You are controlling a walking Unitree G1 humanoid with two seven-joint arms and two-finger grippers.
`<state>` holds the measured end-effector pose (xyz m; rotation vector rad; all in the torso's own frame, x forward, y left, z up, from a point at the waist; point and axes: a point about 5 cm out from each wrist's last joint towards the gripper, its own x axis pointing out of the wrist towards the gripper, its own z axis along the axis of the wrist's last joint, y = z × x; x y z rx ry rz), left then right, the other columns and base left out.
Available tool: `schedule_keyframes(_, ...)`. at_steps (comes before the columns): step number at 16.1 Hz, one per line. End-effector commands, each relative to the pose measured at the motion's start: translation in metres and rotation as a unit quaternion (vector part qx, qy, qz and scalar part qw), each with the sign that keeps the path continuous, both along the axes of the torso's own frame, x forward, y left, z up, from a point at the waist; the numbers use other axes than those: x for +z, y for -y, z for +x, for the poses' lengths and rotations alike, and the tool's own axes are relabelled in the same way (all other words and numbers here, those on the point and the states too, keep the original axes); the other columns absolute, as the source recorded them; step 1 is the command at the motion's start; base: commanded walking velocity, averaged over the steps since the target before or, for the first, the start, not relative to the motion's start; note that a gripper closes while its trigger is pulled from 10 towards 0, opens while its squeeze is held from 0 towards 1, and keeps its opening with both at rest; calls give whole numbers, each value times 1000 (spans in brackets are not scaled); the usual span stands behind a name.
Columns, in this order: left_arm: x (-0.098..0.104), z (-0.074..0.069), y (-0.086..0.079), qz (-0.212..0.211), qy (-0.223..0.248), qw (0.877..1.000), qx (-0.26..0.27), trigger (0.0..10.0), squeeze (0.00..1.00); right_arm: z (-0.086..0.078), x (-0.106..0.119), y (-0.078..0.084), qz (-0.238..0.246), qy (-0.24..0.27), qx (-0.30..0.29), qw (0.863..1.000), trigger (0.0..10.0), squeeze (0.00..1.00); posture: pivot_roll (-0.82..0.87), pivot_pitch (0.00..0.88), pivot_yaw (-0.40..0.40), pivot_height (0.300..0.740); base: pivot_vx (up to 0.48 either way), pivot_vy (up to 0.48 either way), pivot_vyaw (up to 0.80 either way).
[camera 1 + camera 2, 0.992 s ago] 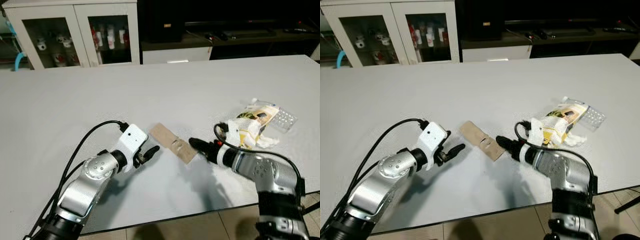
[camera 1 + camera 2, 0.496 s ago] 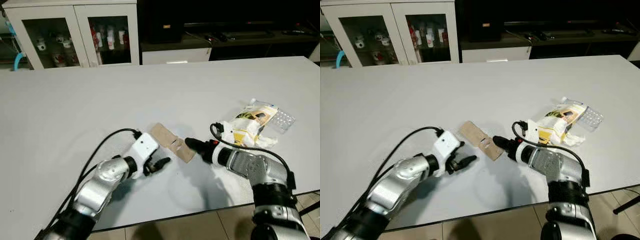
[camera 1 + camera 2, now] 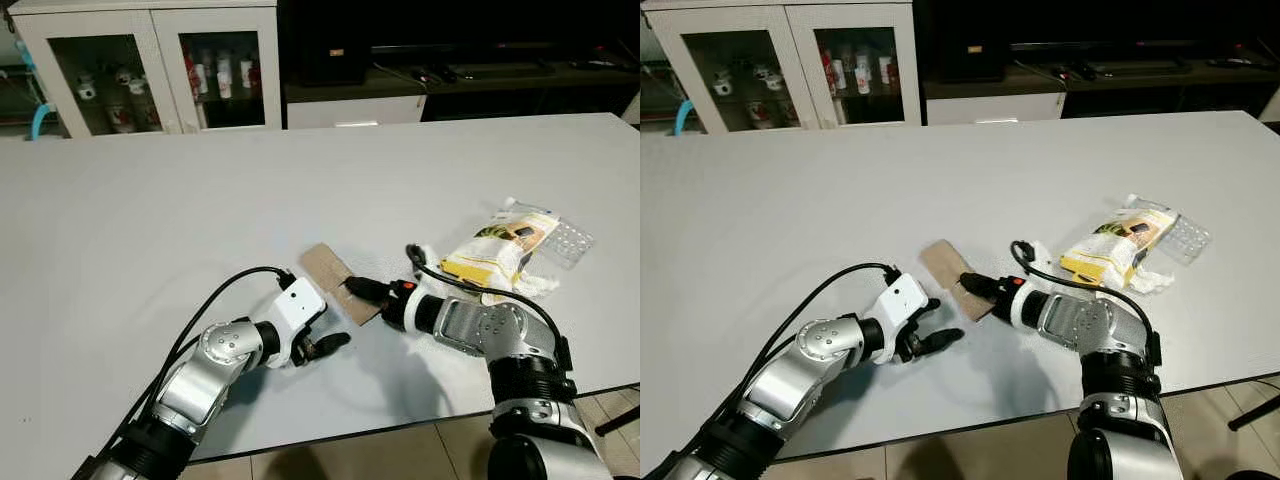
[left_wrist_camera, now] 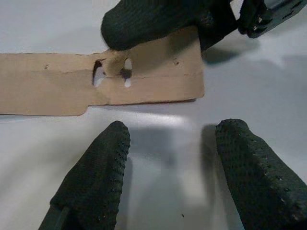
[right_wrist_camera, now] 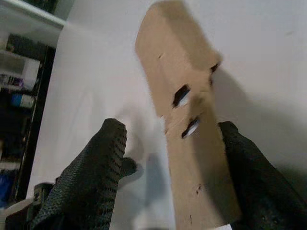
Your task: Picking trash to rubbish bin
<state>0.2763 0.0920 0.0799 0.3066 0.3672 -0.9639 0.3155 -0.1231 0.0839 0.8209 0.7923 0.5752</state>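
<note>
The piece of cardboard is trash for the rubbish bin, so the robot's right gripper will next grab it by its plain end (image 3: 363, 312) (image 5: 199, 179) beside the cut-outs to get it in there.
A flat brown cardboard strip (image 3: 330, 275) with small cut-outs lies on the white table (image 3: 300, 170). My right gripper (image 3: 356, 288) is open at the strip's near-right end. In the right wrist view the cardboard strip (image 5: 184, 100) runs between its two fingers (image 5: 96, 177), and one finger is tucked under the card's edge. My left gripper (image 3: 330, 343) is open, low over the table just short of the strip's near edge, with the cardboard strip (image 4: 96, 81) beyond its fingertips (image 4: 100, 172). A crumpled yellow-and-white wrapper (image 3: 500, 252) lies to the right.
A clear plastic blister piece (image 3: 566, 238) sits beside the wrapper. The table's near edge (image 3: 400, 425) runs just behind both arms. A white glass-door cabinet (image 3: 150, 60) and a dark low shelf unit (image 3: 460, 75) stand beyond the far side.
My right gripper has slid left onto the end of the cardboard strip. My left gripper has moved right and nearer, ending below the strip. The wrapper has not moved.
</note>
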Motion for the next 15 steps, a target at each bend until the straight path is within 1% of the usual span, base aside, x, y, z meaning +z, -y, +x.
schedule_keyframes(1, 4, 3, 2, -2, 3, 1000, -6, 10000, 0, 4, 9, -2, 5, 10, 13, 1000, 10000, 0, -27, 0, -27, 740, 0, 0, 0)
schedule_keyframes(3, 5, 3, 3, -4, 3, 1000, -7, 10000, 0, 3, 8, -6, 3, 7, 25, 1000, 10000, 0, -23, 0, -31, 740, 0, 0, 0)
schedule_keyframes(4, 5, 3, 3, -5, 3, 1000, -6, 10000, 0, 3, 6, -6, 5, 3, 23, 1000, 2588, 0, -21, 0, -31, 740, 0, 0, 0)
schedule_keyframes(5, 5, 3, 2, -5, 2, 1000, -5, 10000, 0, 3, 6, -7, 7, 2, 21, 1000, 0, 0, -18, 0, -29, 740, 0, 0, 0)
schedule_keyframes(11, 7, 5, 0, 0, 3, 1000, -8, 10000, 0, 2, 6, -12, 26, 5, 29, 999, 0, 0, -18, 0, -17, 740, 0, 0, 0)
schedule_keyframes(15, 6, 5, 0, 3, 3, 1000, -12, 10000, 0, 2, 8, -13, 33, 7, 29, 999, 0, 0, -18, 0, -16, 740, 0, 0, 0)
